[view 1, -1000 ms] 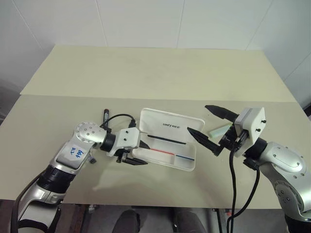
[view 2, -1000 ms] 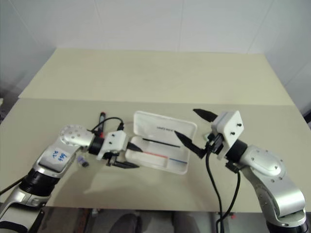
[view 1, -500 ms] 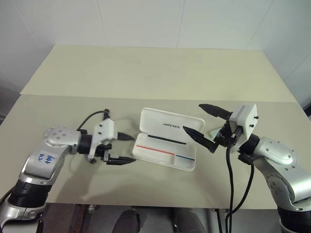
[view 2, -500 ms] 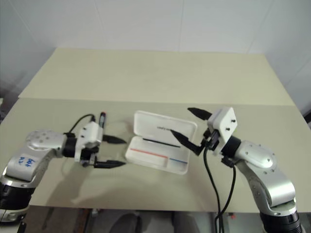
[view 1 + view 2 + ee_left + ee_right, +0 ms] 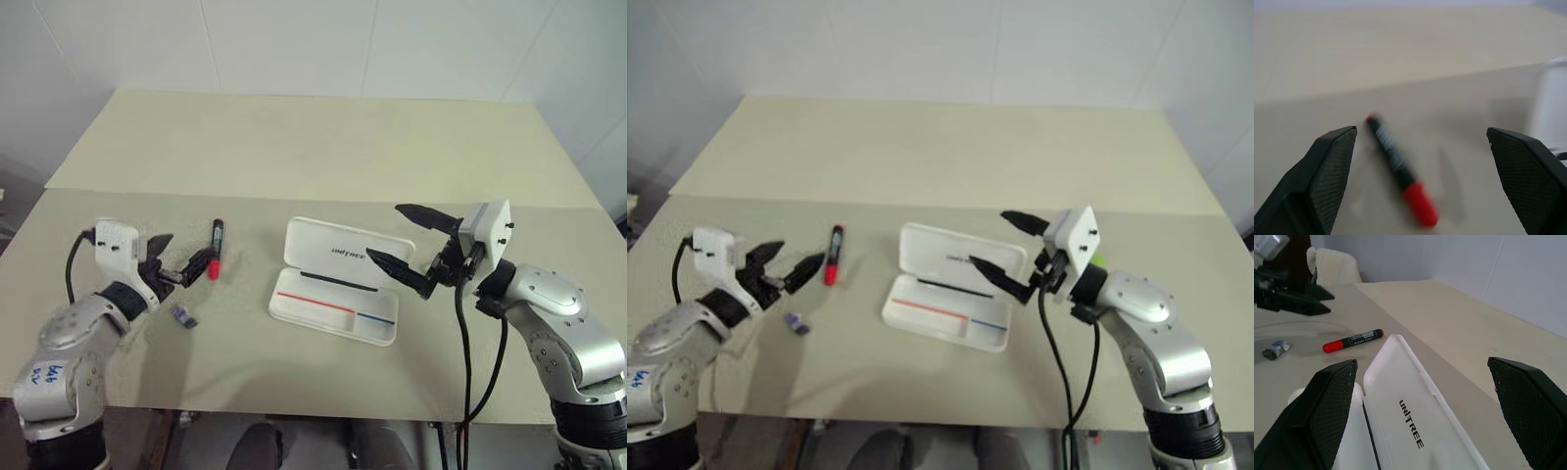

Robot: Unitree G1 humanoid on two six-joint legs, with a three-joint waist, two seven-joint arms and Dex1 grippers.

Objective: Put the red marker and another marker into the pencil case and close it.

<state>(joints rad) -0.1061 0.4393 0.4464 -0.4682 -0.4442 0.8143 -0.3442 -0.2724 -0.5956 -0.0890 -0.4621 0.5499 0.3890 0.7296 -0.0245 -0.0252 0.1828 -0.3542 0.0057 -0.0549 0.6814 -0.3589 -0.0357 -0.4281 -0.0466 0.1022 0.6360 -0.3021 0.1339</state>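
The tabletop shows between my left gripper's fingers and the red cap [image 5: 214,269] [image 5: 1421,204]. It isn't time to close yet: my left gripper needs to lower about 4 cm and move about 4 cm toward the cap first, and then close on it.
The red marker [image 5: 216,251] lies on the table left of the pencil case [image 5: 336,305], red cap toward me. The case is open, its lid [image 5: 1420,421] tilted back with dark print on it. My left gripper [image 5: 177,257] is open just left of the marker, which lies in front of its spread fingers [image 5: 1400,169] without touching them. My right gripper [image 5: 409,241] is open above the case's right end, holding nothing. A sliver of the green highlighter [image 5: 1096,260] peeks out behind the right wrist.
A small grey-blue stub [image 5: 183,315] lies on the table below the left gripper. The beige table [image 5: 313,147] stretches far back to a white wall. The front edge of the table runs close under both arms.
My left gripper has pulled away from the case's left end, swung left, turned and opened wide; it now sits beside the red marker. The right gripper has hardly moved.
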